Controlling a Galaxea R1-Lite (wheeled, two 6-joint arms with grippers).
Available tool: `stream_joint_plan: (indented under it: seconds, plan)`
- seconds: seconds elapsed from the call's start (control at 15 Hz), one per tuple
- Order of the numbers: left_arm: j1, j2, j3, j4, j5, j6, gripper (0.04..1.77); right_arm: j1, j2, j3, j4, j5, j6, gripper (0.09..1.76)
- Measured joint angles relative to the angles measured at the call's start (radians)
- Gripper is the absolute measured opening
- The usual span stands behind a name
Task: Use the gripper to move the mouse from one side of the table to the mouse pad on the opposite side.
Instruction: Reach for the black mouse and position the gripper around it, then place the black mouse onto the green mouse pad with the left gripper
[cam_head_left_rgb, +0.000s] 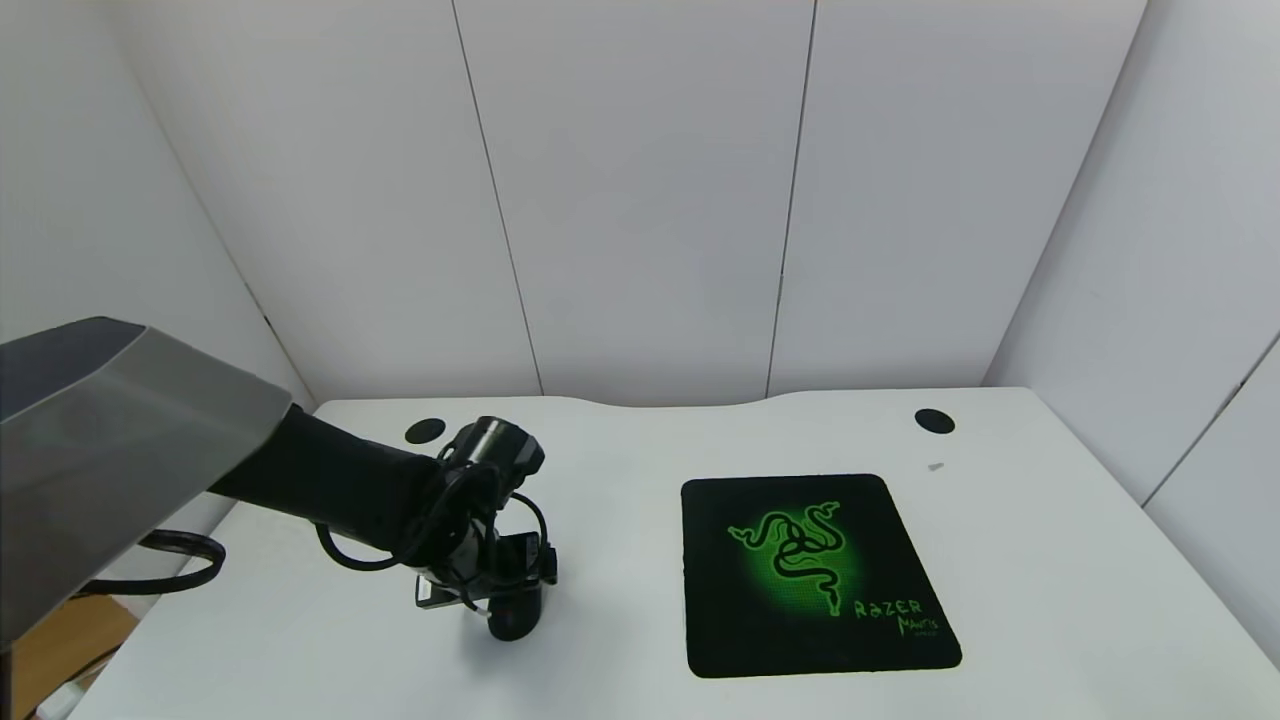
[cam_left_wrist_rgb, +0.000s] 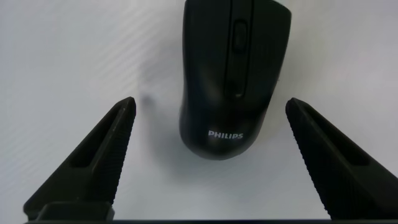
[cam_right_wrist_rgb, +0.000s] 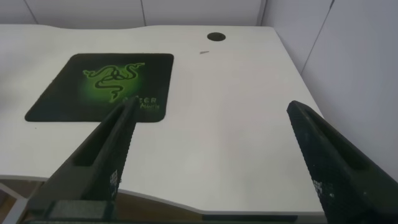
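Next, my left gripper grabs the mouse by its body between wheel and PHILIPS logo (cam_left_wrist_rgb: 229, 104), to bring the mouse to the mouse pad.
The black mouse (cam_head_left_rgb: 515, 619) lies on the white table (cam_head_left_rgb: 620, 560) at the left, partly under my left gripper (cam_head_left_rgb: 490, 590). In the left wrist view the mouse (cam_left_wrist_rgb: 233, 81) with its pale PHILIPS logo lies on the table just beyond the fingertips of my left gripper (cam_left_wrist_rgb: 210, 109), which is open and touches nothing. The black mouse pad (cam_head_left_rgb: 812, 573) with the green snake emblem lies at the right; it also shows in the right wrist view (cam_right_wrist_rgb: 106, 84). My right gripper (cam_right_wrist_rgb: 211, 109) is open and empty, off the table's near right edge, out of the head view.
Two round black cable holes (cam_head_left_rgb: 425, 431) (cam_head_left_rgb: 934, 421) sit near the table's back edge. A small grey speck (cam_head_left_rgb: 936, 466) lies beyond the pad. White walls close in behind and on both sides. Bare table lies between mouse and pad.
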Motion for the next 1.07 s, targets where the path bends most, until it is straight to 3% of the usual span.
stream_joint_plan:
  seconds: [0.13, 0.33, 0.47, 1.07]
  plan:
    - [-0.002, 0.012, 0.004, -0.020, 0.012, -0.007, 1.72, 0.000, 0.000, 0.000, 0.000, 0.000, 0.000, 1.71]
    - [-0.003, 0.019, 0.004, -0.021, 0.010, -0.007, 1.21, 0.000, 0.000, 0.000, 0.000, 0.000, 0.000, 1.71]
    - [-0.003, 0.023, 0.004, -0.022, 0.010, -0.007, 0.98, 0.000, 0.000, 0.000, 0.000, 0.000, 0.000, 1.71]
    - [-0.003, 0.028, 0.000, -0.019, 0.013, -0.007, 0.91, 0.000, 0.000, 0.000, 0.000, 0.000, 0.000, 1.71]
